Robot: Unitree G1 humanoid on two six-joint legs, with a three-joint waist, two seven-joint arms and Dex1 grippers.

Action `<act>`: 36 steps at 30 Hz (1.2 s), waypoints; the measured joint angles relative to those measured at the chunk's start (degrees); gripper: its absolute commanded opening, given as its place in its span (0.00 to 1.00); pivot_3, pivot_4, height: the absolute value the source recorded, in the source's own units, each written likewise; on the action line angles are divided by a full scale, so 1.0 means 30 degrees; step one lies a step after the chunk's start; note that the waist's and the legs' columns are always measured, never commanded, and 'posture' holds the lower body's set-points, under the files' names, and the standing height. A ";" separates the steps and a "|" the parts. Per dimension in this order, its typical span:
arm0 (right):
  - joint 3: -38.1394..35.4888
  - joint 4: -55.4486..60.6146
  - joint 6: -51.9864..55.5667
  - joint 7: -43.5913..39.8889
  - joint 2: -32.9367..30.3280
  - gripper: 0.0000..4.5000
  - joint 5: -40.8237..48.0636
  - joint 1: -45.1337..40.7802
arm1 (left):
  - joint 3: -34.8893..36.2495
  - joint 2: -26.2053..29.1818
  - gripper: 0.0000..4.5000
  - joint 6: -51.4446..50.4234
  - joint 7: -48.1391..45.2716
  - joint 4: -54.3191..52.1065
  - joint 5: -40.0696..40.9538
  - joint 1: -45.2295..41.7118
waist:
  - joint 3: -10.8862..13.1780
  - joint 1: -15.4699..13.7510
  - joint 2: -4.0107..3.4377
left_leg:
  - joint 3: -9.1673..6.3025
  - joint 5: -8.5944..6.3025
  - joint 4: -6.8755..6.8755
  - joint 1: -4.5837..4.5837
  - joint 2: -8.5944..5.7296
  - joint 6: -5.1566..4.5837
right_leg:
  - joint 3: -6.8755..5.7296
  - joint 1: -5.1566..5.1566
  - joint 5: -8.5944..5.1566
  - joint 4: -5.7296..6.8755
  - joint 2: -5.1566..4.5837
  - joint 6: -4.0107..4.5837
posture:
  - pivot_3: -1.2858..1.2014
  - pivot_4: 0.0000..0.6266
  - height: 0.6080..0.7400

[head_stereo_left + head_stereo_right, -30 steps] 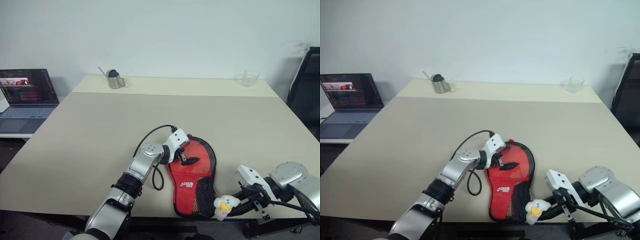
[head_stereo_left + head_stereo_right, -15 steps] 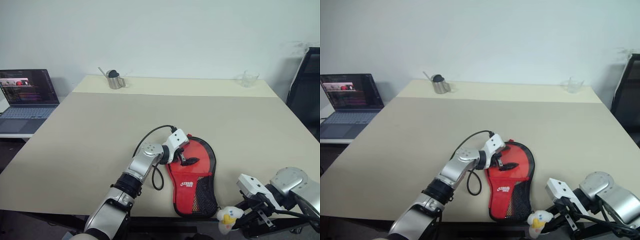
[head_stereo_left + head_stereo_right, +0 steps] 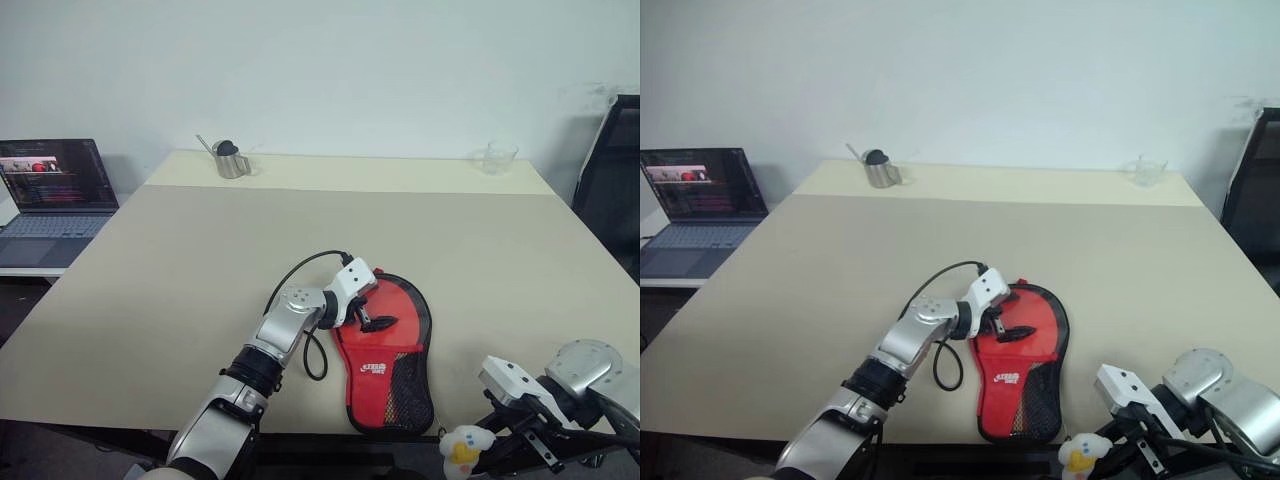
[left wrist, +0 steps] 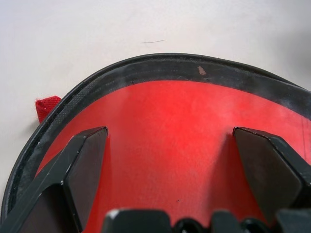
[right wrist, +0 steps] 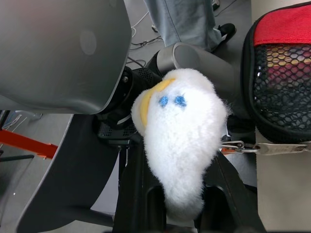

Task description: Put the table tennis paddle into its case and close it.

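Observation:
The metal zip pull is at the mesh pocket's near corner, so the keychain would hang there. I need to open my right gripper.
The case lies flat near the table's front edge, red side up, with its black mesh pocket toward me. My left gripper stands open over the round end, its fingers spread above the red fabric. The table tennis paddle is hidden. My right gripper is shut on a fluffy white keychain, held just off the table's front edge beside the case's narrow end. A metal zip pull runs from the keychain to the case.
An open laptop sits on a side desk at the left. A metal cup and a clear glass stand at the table's far edge. A black chair is at the right.
My right gripper has drawn the white keychain back toward me, from the middle part of the table's front edge to below it. The left gripper and the case have stayed put.

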State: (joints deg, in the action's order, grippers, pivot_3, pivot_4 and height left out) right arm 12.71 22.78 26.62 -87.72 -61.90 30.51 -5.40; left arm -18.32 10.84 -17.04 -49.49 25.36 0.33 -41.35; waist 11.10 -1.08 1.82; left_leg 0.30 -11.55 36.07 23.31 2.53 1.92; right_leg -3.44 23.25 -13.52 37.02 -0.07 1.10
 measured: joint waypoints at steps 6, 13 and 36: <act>0.0292 0.0054 0.0246 -0.0011 -0.0082 0.05 0.0124 -0.0066 | -0.0024 0.0063 1.00 -0.0019 -0.0030 -0.0020 0.0000 -0.0013 | -0.0002 0.0007 0.0000 | 0.0008 0.0000 0.0001 -0.0009 0.0000 0.0000 | 0.0005 -0.0002 0.0000 0.0006 0.0001 0.0000 | 0.52 0.24 1.00; 0.0696 -0.0036 0.1556 0.0369 0.0151 0.05 -0.0116 -0.0991 | -0.0025 0.0118 1.00 -0.0110 -0.0002 -0.0093 -0.0001 -0.0005 | -0.0003 0.0029 0.0000 | 0.0007 0.0001 0.0002 -0.0024 0.0008 0.0001 | 0.0010 -0.0007 0.0000 0.0018 0.0003 0.0001 | 0.52 0.24 1.00; 0.1061 -0.3999 0.0414 0.0528 0.2133 0.99 -0.2366 -0.4752 | 0.0105 0.0108 1.00 -0.0274 0.0391 -0.0160 0.0017 0.0114 | -0.0013 0.0084 0.0001 | 0.0047 0.0004 0.0002 -0.0091 0.0012 0.0001 | 0.0054 -0.0040 0.0003 0.0058 0.0006 0.0002 | 0.52 0.24 1.00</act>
State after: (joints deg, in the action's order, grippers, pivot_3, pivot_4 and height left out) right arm 15.89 10.78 27.87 -86.13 -55.50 23.41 -19.65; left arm -18.00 11.16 -17.86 -48.32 24.88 0.38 -41.01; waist 11.06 -0.83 1.82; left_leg 0.44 -11.54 36.08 23.04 2.57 1.92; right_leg -3.28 23.13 -13.51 37.20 -0.05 1.11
